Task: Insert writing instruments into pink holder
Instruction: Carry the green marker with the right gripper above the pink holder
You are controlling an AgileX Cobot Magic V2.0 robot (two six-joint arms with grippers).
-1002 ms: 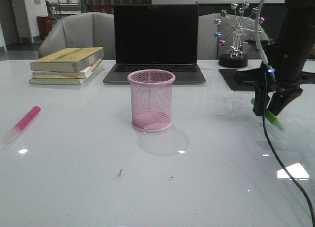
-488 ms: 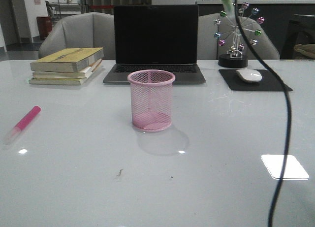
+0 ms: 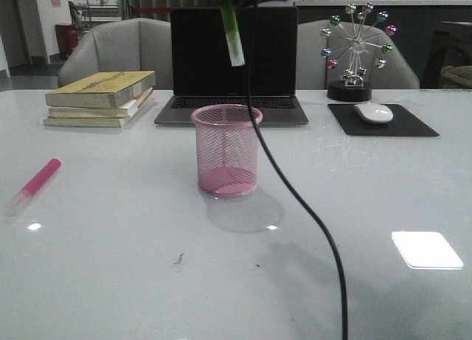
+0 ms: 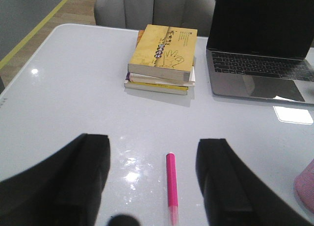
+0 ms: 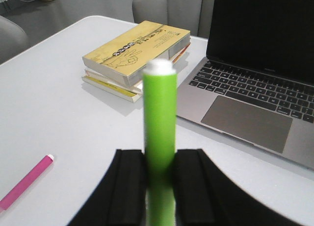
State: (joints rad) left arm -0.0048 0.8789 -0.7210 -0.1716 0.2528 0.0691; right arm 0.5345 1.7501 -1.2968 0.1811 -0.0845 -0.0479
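I need to keep the marker in my right gripper and lower it about 8 cm into the holder before I let go, because the green marker's lower end (image 3: pixel 236 58) is hanging above the pink holder's rim (image 3: pixel 226 113).
The pink holder (image 3: pixel 226 150), a round mesh cup, stands upright mid-table in front of the laptop; its edge also shows in the left wrist view (image 4: pixel 306 188). The green marker (image 3: pixel 233 32) hangs almost upright above the holder's rim, pale cap down. My right gripper (image 5: pixel 159 155) is shut on the green marker (image 5: pixel 159 113); in the front view it is mostly cut off by the top edge. The pink marker (image 3: pixel 37 181) lies flat on the table at the left. My left gripper (image 4: pixel 154 142) hovers open above the pink marker (image 4: pixel 171 184), touching nothing.
An open laptop (image 3: pixel 233 60) sits just behind the holder. A stack of books (image 3: pixel 99 96) lies at the back left. A mouse (image 3: pixel 373 112) on a black pad (image 3: pixel 413 126) and a ferris-wheel ornament (image 3: pixel 358 49) stand back right. A black cable (image 3: pixel 295 200) hangs across the front.
My right gripper, low at the table's right side a second ago, has risen and swung left with the green marker, which now hangs over the holder. The pink marker and holder have not moved.
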